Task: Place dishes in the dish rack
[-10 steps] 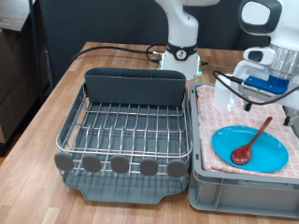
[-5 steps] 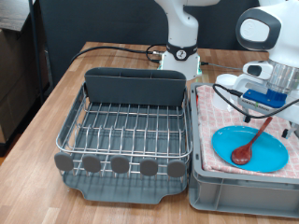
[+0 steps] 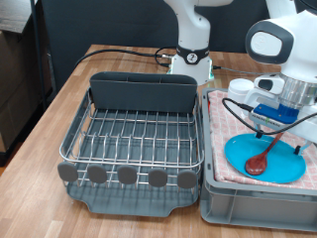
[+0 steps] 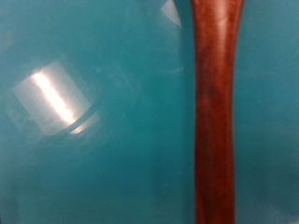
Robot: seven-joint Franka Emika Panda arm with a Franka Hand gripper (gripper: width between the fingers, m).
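The wooden spoon's handle is ready for my gripper to close on now, because my gripper's fingers reach down beside the handle, close over the blue plate.
The light-blue plate [image 3: 285,166] lies on the pink checked cloth in the crate at the exterior view's right. The reddish-brown wooden spoon [image 3: 262,159] lies on it, handle pointing up-right. My gripper [image 3: 280,123] hangs low over the spoon's handle, its fingers showing on either side of it. The wrist view shows only the spoon handle [image 4: 215,112] close over the plate [image 4: 93,140], with no fingers in sight. The silver wire dish rack [image 3: 129,139] stands at the left and holds no dishes. The white cup stands on the cloth at the back of the crate, just left of my gripper.
The rack's grey caddy [image 3: 144,94] stands along its far side. The light grey crate [image 3: 253,206] with the pink checked cloth [image 3: 223,134] sits against the rack's right side. The robot base [image 3: 191,50] stands behind on the wooden table [image 3: 59,99].
The arm has come down, bringing the gripper to just over the spoon handle.
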